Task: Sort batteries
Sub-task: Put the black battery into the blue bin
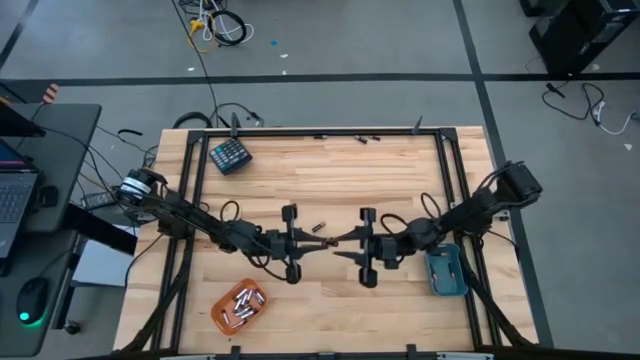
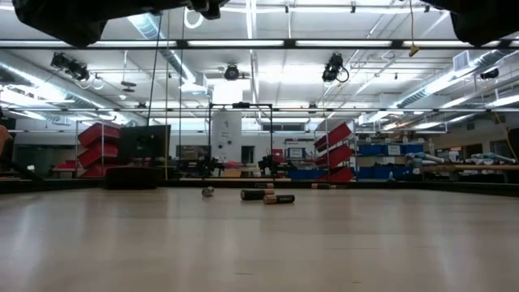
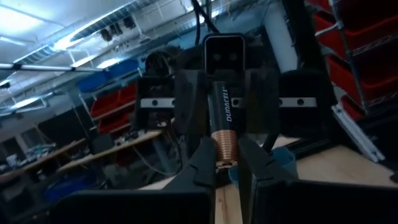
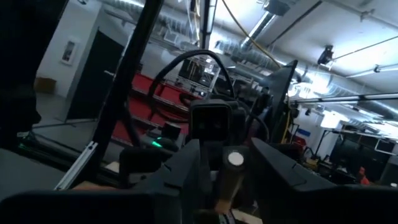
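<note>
The battery should next be grabbed by its black end with my right gripper, and then my right gripper can sort it into the blue tray.
In the high view my two grippers meet nose to nose over the table's middle. My left gripper (image 1: 322, 243) (image 3: 225, 165) is shut on a black and copper battery (image 3: 222, 112) (image 1: 337, 240). My right gripper (image 1: 352, 240) (image 4: 231, 165) is open. Its fingers (image 3: 186, 102) stand on either side of the battery's black end, apart from it. That end's pale tip (image 4: 235, 160) shows in the right wrist view. A loose battery (image 1: 320, 227) lies on the table just beyond the grippers. Several batteries fill an orange tray (image 1: 240, 305). My left gripper pinches the battery's copper end (image 3: 224, 146) between its two fingertips. The fingers come about level from the table's left and lie along the battery. The battery sticks straight out past the fingertips toward my right gripper, clear of the table.
A blue tray (image 1: 445, 270) sits under my right arm near the table's right edge. A dark teal keypad-like block (image 1: 230, 155) lies at the far left. A few batteries (image 1: 365, 138) lie at the far edge. The low view shows loose batteries (image 2: 268, 196) on the wood.
</note>
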Available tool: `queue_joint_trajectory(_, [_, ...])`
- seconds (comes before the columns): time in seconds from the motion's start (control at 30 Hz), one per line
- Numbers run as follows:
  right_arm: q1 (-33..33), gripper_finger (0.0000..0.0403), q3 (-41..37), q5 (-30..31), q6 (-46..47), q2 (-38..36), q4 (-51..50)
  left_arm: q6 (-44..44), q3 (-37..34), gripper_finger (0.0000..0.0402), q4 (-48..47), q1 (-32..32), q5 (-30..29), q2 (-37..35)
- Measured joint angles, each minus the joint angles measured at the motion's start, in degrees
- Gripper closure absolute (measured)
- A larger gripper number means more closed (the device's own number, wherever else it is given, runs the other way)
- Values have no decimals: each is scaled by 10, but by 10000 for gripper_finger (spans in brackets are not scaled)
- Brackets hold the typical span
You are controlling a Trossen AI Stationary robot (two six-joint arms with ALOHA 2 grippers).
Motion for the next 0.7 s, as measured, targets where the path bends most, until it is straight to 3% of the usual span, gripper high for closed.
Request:
queue_joint_trajectory(0.27, [-3,278,25,0,-32,23,2,13,6,386,2,-1,23,0])
queue_joint_trajectory(0.57, [-4,364,25,-2,-29,23,1,12,6,374,-4,-1,25,0])
queue_joint_trajectory(0.7, [-4,366,25,2,-30,23,-1,-9,6,342,-6,-1,1,0])
